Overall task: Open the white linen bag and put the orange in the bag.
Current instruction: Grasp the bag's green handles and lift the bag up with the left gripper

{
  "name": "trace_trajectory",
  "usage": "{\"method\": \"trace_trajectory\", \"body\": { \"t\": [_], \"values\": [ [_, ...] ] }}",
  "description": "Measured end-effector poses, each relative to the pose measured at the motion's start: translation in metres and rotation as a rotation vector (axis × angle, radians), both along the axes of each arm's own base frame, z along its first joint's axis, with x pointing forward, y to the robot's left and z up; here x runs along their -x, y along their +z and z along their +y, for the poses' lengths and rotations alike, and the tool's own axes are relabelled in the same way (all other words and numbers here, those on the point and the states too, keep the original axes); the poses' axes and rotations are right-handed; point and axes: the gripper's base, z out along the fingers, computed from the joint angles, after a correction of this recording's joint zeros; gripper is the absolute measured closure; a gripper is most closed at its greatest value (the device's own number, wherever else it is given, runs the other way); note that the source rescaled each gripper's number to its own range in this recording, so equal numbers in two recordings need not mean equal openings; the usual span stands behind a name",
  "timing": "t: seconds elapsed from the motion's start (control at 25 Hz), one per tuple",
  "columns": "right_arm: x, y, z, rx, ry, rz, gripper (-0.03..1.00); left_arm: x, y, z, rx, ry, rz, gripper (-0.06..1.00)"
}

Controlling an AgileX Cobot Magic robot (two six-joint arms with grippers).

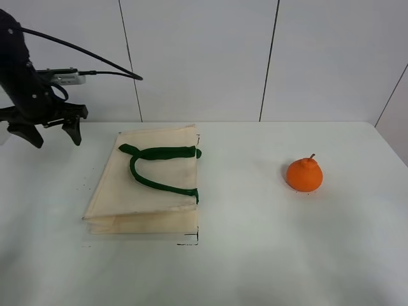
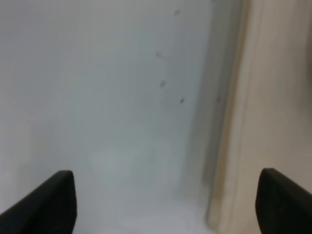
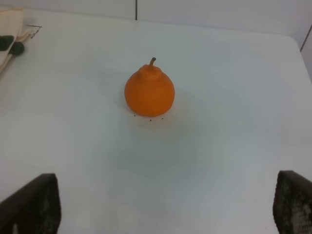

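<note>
The left gripper takes hold of the bag by its green handle next, which lies loose on top, to open the linen bag.
The white linen bag lies flat and folded on the table, left of centre, its dark green handles resting on top. The orange stands upright on the table to the right, stem up. My left gripper is open and empty, held above the table to the left of the bag's far corner. In the left wrist view the bag's edge runs along one side, between the open fingertips. The right arm does not show in the exterior view. In the right wrist view my right gripper is open, with the orange some way ahead.
The white table ends at a white panelled wall behind. Small black marks sit at the bag's near right corner. The bag's corner shows at the edge of the right wrist view.
</note>
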Motion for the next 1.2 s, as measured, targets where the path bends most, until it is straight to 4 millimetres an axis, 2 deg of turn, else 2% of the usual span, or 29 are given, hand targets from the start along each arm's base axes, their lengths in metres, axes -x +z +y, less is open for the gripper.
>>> {"method": "trace_trajectory", "body": {
  "t": [0.24, 0.44, 0.6, 0.76, 1.04, 1.2],
  "values": [
    [0.0, 0.0, 0.0, 0.0, 0.0, 0.0, -0.03, -0.022, -0.02, -0.049, 0.011, -0.041, 0.003, -0.05],
    [0.0, 0.0, 0.0, 0.0, 0.0, 0.0, -0.03, -0.024, -0.033, -0.088, 0.026, -0.075, -0.015, -0.05],
    [0.0, 0.0, 0.0, 0.0, 0.0, 0.0, -0.03, -0.025, -0.043, -0.11, 0.038, -0.09, -0.032, -0.05],
    [0.0, 0.0, 0.0, 0.0, 0.0, 0.0, -0.03, -0.028, -0.062, -0.117, 0.037, -0.083, -0.012, -0.05],
    [0.0, 0.0, 0.0, 0.0, 0.0, 0.0, -0.03, -0.035, -0.104, -0.118, 0.008, -0.08, 0.042, -0.05],
    [0.0, 0.0, 0.0, 0.0, 0.0, 0.0, -0.03, -0.039, -0.121, -0.119, 0.002, -0.083, 0.046, -0.05]
  ]
}}
